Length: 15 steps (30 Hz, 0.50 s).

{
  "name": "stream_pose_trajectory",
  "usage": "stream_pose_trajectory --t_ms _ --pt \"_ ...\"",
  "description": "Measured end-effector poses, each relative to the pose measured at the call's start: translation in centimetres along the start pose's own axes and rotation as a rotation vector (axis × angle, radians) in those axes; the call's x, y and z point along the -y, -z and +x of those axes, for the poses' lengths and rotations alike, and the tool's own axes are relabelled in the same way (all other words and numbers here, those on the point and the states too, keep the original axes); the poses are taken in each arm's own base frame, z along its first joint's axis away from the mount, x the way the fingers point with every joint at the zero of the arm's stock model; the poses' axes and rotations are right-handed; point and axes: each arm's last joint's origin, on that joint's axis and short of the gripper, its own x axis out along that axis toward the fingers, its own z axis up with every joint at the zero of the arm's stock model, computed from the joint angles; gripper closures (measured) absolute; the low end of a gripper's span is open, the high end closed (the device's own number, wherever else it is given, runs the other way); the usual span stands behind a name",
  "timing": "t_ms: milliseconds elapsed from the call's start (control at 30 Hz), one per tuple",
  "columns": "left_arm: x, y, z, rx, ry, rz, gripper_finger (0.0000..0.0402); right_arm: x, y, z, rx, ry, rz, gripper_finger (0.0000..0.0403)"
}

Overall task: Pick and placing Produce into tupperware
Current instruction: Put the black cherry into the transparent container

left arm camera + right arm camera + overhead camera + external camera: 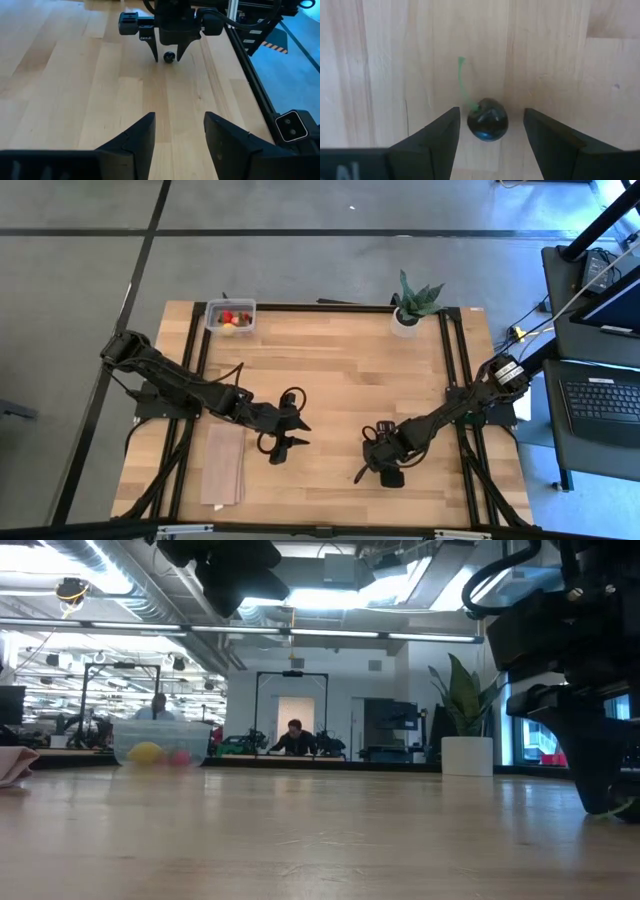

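Note:
My fingers reach down beside the cherry, so they would hold it if I closed now. I need to close my right gripper on the dark cherry [488, 119].
A dark cherry [488, 119] with a thin green stem [464, 82] lies on the wooden table. My right gripper [490, 135] points down over it, open, with one finger on each side and a gap to both. The left wrist view shows that gripper [170, 52] from the front, with the cherry [169, 57] between its tips. My left gripper [179, 135] hovers open over bare wood left of centre [290, 442]. The clear tupperware [230, 315] stands at the far left edge and holds red and yellow produce [160, 753].
A spiky green plant in a white pot [412, 305] stands at the far right edge. A flat tan cloth [224, 463] lies near the front left corner. Black frame rails [452, 370] run along the table's sides. People sit in the room behind [294, 738].

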Motion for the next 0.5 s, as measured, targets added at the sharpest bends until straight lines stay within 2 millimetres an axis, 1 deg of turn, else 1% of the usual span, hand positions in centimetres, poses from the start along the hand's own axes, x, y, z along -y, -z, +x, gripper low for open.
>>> stream_pose_trajectory --t_ms 133,333,500 --pt "0.0 0.0 0.0 0.0 0.0 0.0 0.0242 0.04 -0.01 0.02 0.013 0.023 0.014 0.0178" --pt "0.0 0.0 0.0 0.0 0.0 0.0 0.0233 0.09 0.0 0.04 0.016 0.035 0.03 0.0181" --pt "-0.02 -0.01 0.0 0.0 -0.001 0.0 0.0232 0.15 0.04 0.06 0.016 0.048 0.029 0.0211"
